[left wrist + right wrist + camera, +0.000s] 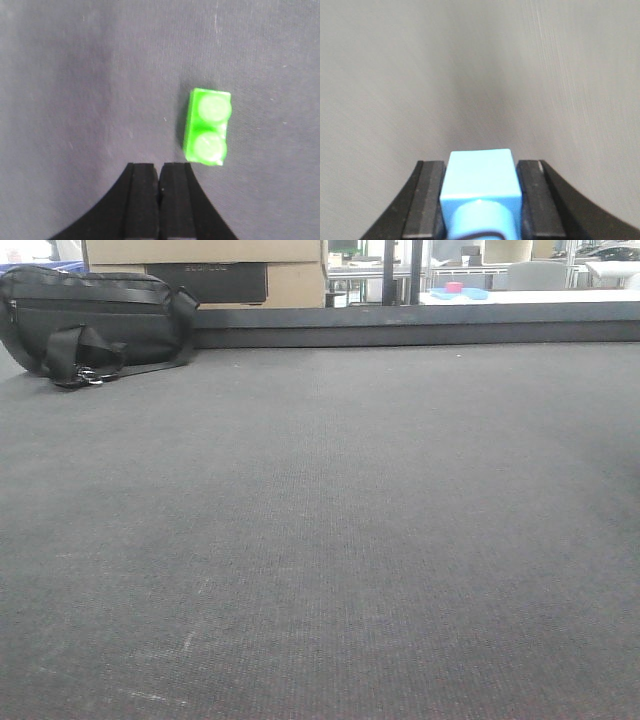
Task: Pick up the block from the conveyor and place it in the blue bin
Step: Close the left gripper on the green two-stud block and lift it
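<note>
My left gripper is to grab the green block [209,127] by its long sides next, so it can take the block off the conveyor for the blue bin.
A bright green two-stud block [209,127] lies flat on the dark grey woven conveyor [75,75], studs up. My left gripper [159,167] hovers over the belt with its black jaws pressed together and nothing between them; the green block sits just ahead and to the right of its fingertips. My right gripper [481,164] is shut on a light blue block [480,175], which fills the gap between the pads above a blurred grey surface. Neither gripper nor either block shows in the front view, only the wide belt [330,520]. The blue bin is out of view.
A black bag [95,325] rests at the belt's far left, in front of a cardboard box [205,270]. The dark raised edge rail [420,330] runs along the far side. Beyond it, a blue dish with a pink object [456,290] sits on a white table.
</note>
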You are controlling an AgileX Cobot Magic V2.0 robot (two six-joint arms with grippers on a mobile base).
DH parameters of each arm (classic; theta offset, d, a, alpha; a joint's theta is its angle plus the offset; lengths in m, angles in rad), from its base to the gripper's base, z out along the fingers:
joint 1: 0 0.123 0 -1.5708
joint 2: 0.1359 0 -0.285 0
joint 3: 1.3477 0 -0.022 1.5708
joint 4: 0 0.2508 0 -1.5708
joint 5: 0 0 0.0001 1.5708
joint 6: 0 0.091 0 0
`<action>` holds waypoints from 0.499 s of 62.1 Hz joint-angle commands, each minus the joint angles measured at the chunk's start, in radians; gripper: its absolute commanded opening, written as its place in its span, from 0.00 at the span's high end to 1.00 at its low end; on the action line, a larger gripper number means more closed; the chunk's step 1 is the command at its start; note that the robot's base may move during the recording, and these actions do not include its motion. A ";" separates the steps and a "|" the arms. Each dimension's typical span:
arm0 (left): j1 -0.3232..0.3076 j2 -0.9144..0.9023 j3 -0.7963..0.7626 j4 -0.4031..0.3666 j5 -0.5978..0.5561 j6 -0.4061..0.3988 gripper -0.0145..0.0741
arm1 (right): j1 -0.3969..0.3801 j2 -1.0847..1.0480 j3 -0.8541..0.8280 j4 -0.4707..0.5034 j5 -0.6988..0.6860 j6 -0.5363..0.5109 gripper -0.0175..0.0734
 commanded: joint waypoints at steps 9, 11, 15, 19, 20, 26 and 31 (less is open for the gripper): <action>-0.069 0.074 -0.007 -0.054 -0.016 0.064 0.73 | -0.004 -0.030 0.001 0.023 -0.034 -0.005 0.99; -0.084 0.085 -0.007 -0.047 -0.023 0.064 0.67 | -0.004 -0.030 0.001 0.023 -0.032 -0.005 0.99; -0.108 0.106 -0.007 -0.038 -0.050 0.064 0.56 | -0.004 -0.030 0.001 0.023 -0.029 -0.005 0.99; -0.118 0.125 -0.007 -0.037 -0.079 0.064 0.46 | -0.004 -0.030 0.001 0.023 -0.029 -0.005 0.99; -0.119 0.130 -0.007 -0.037 -0.085 0.064 0.44 | -0.004 -0.030 0.001 0.023 -0.029 -0.005 0.99; -0.120 0.173 -0.007 -0.037 -0.105 0.057 0.38 | -0.004 -0.030 0.001 0.023 -0.029 -0.005 0.99; -0.120 0.214 -0.007 -0.017 -0.103 0.040 0.38 | -0.004 -0.030 0.001 0.023 -0.029 -0.005 0.99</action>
